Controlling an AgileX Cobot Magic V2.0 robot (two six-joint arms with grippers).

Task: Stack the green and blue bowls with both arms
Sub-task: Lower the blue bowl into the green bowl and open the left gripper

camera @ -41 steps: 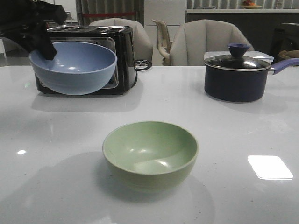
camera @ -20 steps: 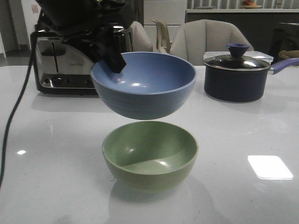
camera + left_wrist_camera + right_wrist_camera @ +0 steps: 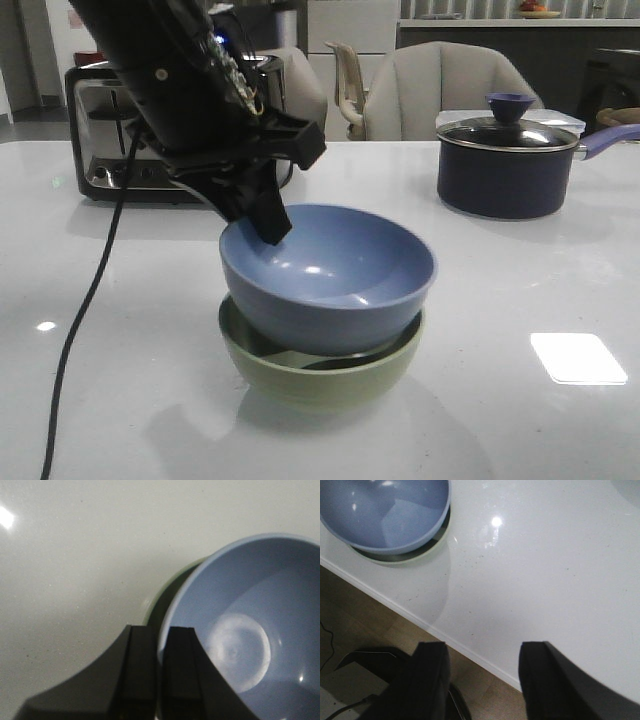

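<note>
I should open my left gripper, because the bottom of the blue bowl is inside the green bowl's rim in the front view and the blue bowl would stay there.
The blue bowl (image 3: 335, 275) sits tilted inside the green bowl (image 3: 320, 370) at the table's middle front. My left gripper (image 3: 262, 222) is shut on the blue bowl's left rim, one finger inside and one outside. In the left wrist view the blue bowl (image 3: 250, 630) fills one side, the green bowl's rim (image 3: 172, 582) peeps from under it, and my left gripper (image 3: 161, 637) pinches the blue rim. My right gripper (image 3: 482, 667) is open and empty over the table's front edge, apart from the blue bowl (image 3: 385, 510). It does not show in the front view.
A black and chrome toaster (image 3: 110, 140) stands at the back left. A dark lidded saucepan (image 3: 505, 165) with a purple-blue handle stands at the back right. Chairs stand behind the table. The table's front edge (image 3: 445, 635) runs under my right gripper, with floor beyond.
My left arm has carried the blue bowl from the back left over the green bowl and lowered it into the green bowl.
</note>
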